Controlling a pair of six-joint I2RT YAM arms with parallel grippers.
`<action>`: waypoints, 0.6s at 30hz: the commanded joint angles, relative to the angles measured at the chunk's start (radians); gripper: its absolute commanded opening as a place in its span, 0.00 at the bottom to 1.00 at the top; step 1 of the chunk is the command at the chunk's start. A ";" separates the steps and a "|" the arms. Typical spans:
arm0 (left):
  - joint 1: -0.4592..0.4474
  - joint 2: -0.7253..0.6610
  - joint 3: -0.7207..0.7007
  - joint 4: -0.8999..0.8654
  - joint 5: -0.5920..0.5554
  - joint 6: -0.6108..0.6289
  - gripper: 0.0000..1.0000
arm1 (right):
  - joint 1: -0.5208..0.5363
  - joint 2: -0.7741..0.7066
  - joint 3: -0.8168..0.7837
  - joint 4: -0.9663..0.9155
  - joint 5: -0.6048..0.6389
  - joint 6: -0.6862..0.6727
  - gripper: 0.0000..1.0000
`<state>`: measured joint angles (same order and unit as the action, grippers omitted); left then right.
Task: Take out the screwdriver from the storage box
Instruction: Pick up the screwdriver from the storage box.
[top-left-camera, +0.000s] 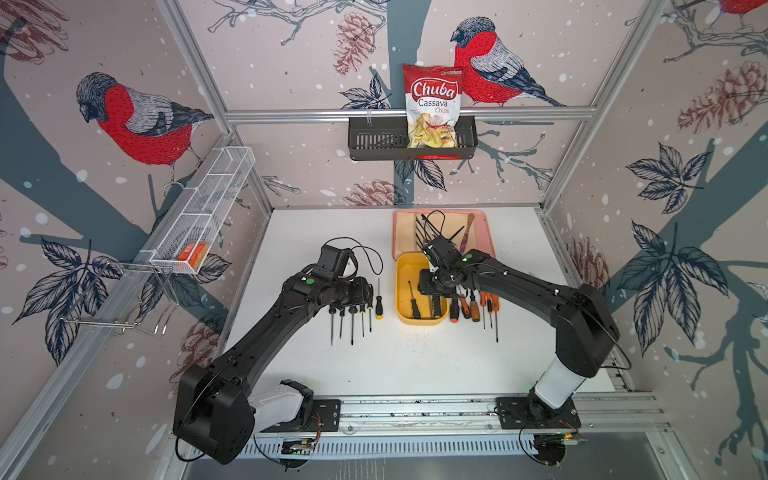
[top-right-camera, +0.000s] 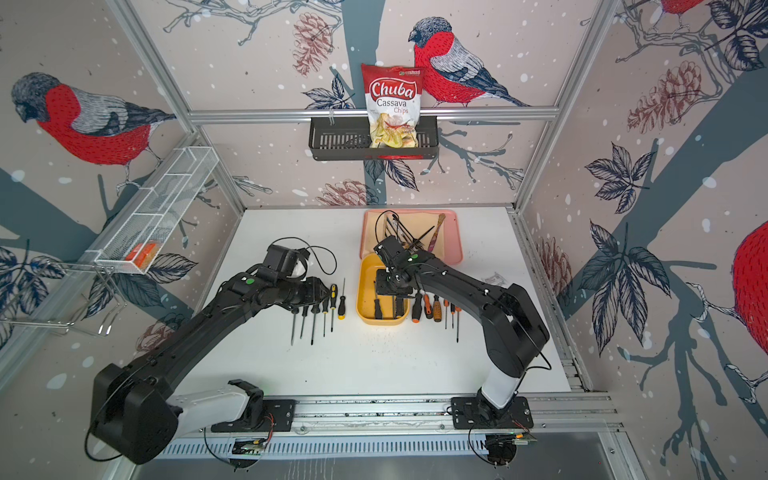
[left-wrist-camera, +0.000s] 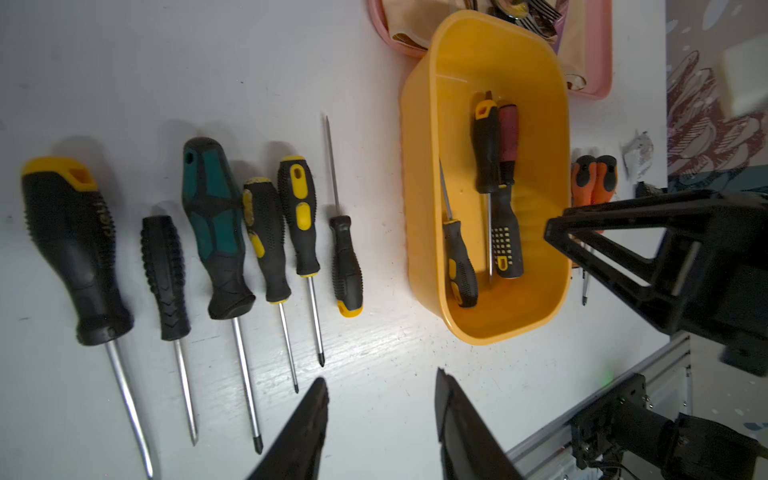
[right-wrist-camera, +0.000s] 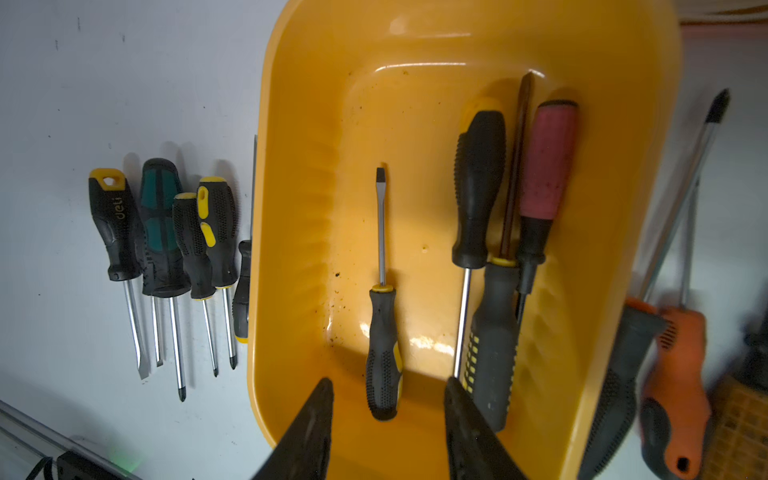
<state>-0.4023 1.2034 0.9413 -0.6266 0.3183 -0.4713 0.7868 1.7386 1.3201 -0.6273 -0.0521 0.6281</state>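
My right gripper should next take the small black-and-yellow screwdriver (right-wrist-camera: 382, 353) by its handle, close to the yellow collar. The screwdriver's stem is free, so the screwdriver can be lifted level out of the storage box.
The storage box (top-left-camera: 401, 286) is a mustard-yellow tub at mid-table, seen in both top views and in the left wrist view (left-wrist-camera: 419, 208). Several screwdrivers lie inside. A small black-and-yellow screwdriver (right-wrist-camera: 382, 353) lies alone on the floor. Along one wall lie a black-handled (right-wrist-camera: 478, 187), a maroon-handled (right-wrist-camera: 544, 166) and a grey-and-yellow one (right-wrist-camera: 494, 332). My right gripper (right-wrist-camera: 388, 380) hangs open above the box's near end, its fingers either side of the small screwdriver's handle and not touching it. Left of the box, my left gripper (left-wrist-camera: 380, 376) is open and empty over the row of screwdrivers.
A row of black-handled screwdrivers (top-left-camera: 353, 316) lies left of the box, and orange-handled ones (top-left-camera: 473, 309) lie to its right. A pink tray (top-left-camera: 484, 220) of utensils sits behind the box. A black wall basket (top-left-camera: 374, 143) holds a chips bag, and a wire shelf (top-left-camera: 208, 208) hangs left.
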 joint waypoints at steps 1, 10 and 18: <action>-0.005 -0.025 -0.015 0.046 0.087 -0.010 0.45 | 0.016 0.048 0.029 -0.049 0.027 0.007 0.45; -0.009 -0.055 -0.026 0.041 0.111 0.000 0.46 | 0.056 0.171 0.085 -0.054 0.023 0.009 0.46; -0.009 -0.060 -0.039 0.029 0.099 0.007 0.46 | 0.070 0.260 0.129 -0.063 0.012 0.006 0.44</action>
<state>-0.4088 1.1488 0.9070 -0.6094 0.4156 -0.4728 0.8532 1.9800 1.4384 -0.6674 -0.0368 0.6308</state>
